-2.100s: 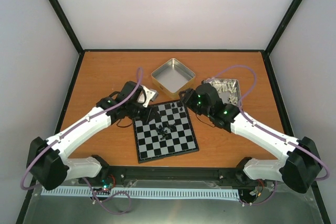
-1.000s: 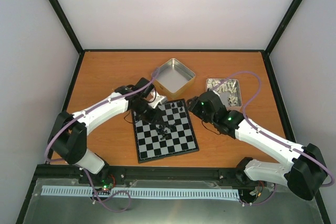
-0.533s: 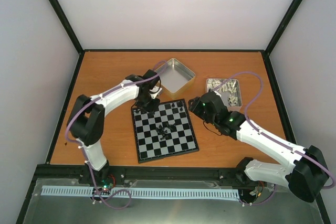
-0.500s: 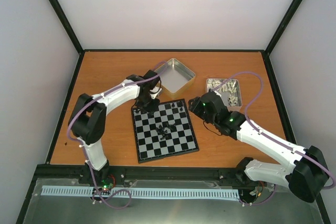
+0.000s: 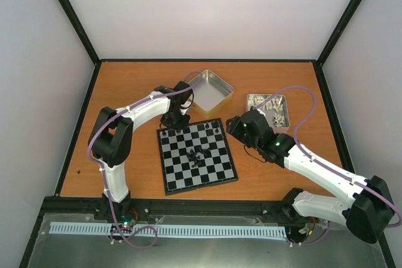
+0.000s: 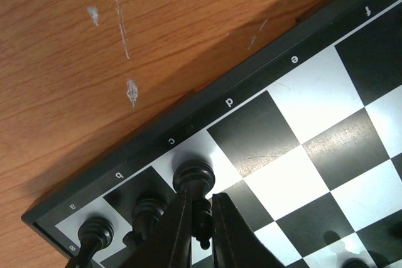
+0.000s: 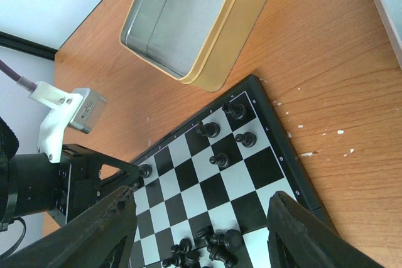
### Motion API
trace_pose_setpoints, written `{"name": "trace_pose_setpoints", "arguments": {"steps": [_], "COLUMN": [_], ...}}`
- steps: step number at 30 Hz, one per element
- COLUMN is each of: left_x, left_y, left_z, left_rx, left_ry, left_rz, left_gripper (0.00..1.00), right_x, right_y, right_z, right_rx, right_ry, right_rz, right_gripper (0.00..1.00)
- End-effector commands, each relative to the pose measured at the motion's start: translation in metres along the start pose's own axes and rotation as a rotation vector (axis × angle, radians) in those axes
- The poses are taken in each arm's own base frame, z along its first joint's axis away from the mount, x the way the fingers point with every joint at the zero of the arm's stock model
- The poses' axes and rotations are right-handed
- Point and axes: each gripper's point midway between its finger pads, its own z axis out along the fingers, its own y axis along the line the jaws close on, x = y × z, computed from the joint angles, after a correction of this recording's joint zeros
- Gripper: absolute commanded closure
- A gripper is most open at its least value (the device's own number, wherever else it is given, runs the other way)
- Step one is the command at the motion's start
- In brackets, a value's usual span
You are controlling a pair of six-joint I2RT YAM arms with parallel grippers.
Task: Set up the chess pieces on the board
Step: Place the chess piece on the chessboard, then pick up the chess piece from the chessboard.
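The black piece's base is over flat board on the c square, so the black piece would stay standing there. The black piece leaves my left gripper's hold now.
The board [image 5: 207,177] lies at the table's middle. A heap of black chess pieces [image 5: 196,153] lies on its centre, and several stand at its far right corner [image 5: 212,128]. My left gripper [image 5: 178,123] is at the board's far left corner. In the left wrist view it [image 6: 201,218] is shut on a black piece [image 6: 195,180] that stands on the c square, beside two more pieces [image 6: 147,211] on a and b. My right gripper [image 5: 235,123] is open and empty, over the board's right side [image 7: 251,167], away from the heap [image 7: 210,243].
An empty gold-sided tin [image 5: 207,92] stands just beyond the board, close to my left arm. A metal tin of pale pieces [image 5: 270,108] sits at the right, behind my right arm. Bare wood lies left of the board [image 6: 94,61].
My left gripper has carried a black piece to the board's far left corner and still holds it at the edge row. My right gripper drew back slightly to the right.
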Motion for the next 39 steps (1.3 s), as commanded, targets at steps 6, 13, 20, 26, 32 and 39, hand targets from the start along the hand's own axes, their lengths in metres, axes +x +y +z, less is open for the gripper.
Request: {"name": "trace_pose_setpoints", "arguments": {"steps": [6,13,20,26,32,39], "left_x": [-0.009,-0.021,-0.04,-0.049,-0.04,-0.018], "left_y": [0.002,-0.001,0.0,-0.007,-0.001,0.007], "left_z": [-0.002,-0.02,-0.066,-0.115,-0.173,-0.235], "left_rx": [0.001,0.014,0.021,0.087,0.106,0.102], "left_ry": [-0.031,-0.083,-0.234,-0.456,-0.751,-1.01], "left_rz": [0.005,0.015,0.018,0.014,0.02,0.036], "left_gripper": [0.89,0.75,0.66,0.58,0.58,0.53], "right_x": [-0.007,-0.004,0.001,0.005,0.019,0.044], "right_y": [-0.009,-0.011,-0.012,-0.016,-0.021,-0.022], "right_z": [-0.002,-0.003,0.001,0.002,0.005,0.014], "right_rx": [0.03,0.025,0.024,0.034,0.051,0.064], "right_ry": [-0.036,-0.029,-0.007,0.012,0.086,0.192], "right_rz": [0.001,0.007,-0.017,-0.075,-0.147,-0.208], "right_gripper": [0.43,0.43,0.42,0.42,0.42,0.42]}}
